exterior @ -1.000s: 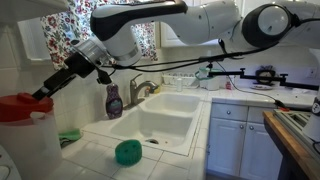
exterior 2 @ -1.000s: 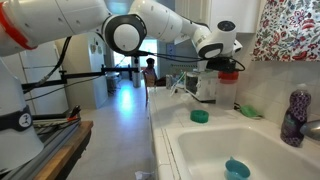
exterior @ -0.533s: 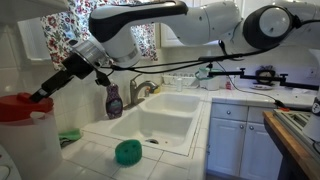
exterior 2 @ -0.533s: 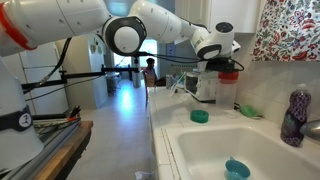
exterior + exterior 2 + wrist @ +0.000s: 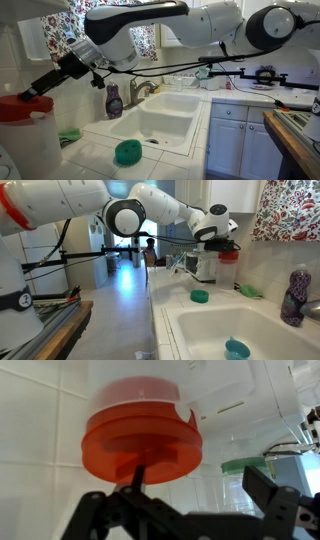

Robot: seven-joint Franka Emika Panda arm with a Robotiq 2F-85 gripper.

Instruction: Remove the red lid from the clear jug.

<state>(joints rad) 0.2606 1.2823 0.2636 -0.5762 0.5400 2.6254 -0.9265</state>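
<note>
My gripper should next grab the lid by its upper rim (image 5: 42, 99) and leave the jug's side free, to lift the red lid (image 5: 14, 107) off the clear jug.
The red lid (image 5: 14, 107) sits on top of the clear jug (image 5: 26, 150) at the left edge in an exterior view. Both also show at the far end of the counter, the lid (image 5: 231, 252) on the jug (image 5: 227, 272). My gripper (image 5: 41, 91) is open and hangs just beside the lid's upper rim, not closed on it; it also shows in the other exterior view (image 5: 221, 245). In the wrist view the lid (image 5: 140, 445) fills the middle, with one finger of the gripper (image 5: 200, 485) in front of it and the other finger well off to the right.
A purple soap bottle (image 5: 114, 100) stands by the faucet (image 5: 141, 90) behind the double sink (image 5: 165, 118). A teal-green round scrubber (image 5: 127, 152) lies on the tiled counter in front. A green sponge (image 5: 68, 135) lies beside the jug. Tiled wall stands behind.
My gripper has moved left and down, closer to the red lid. The lid and jug have not moved.
</note>
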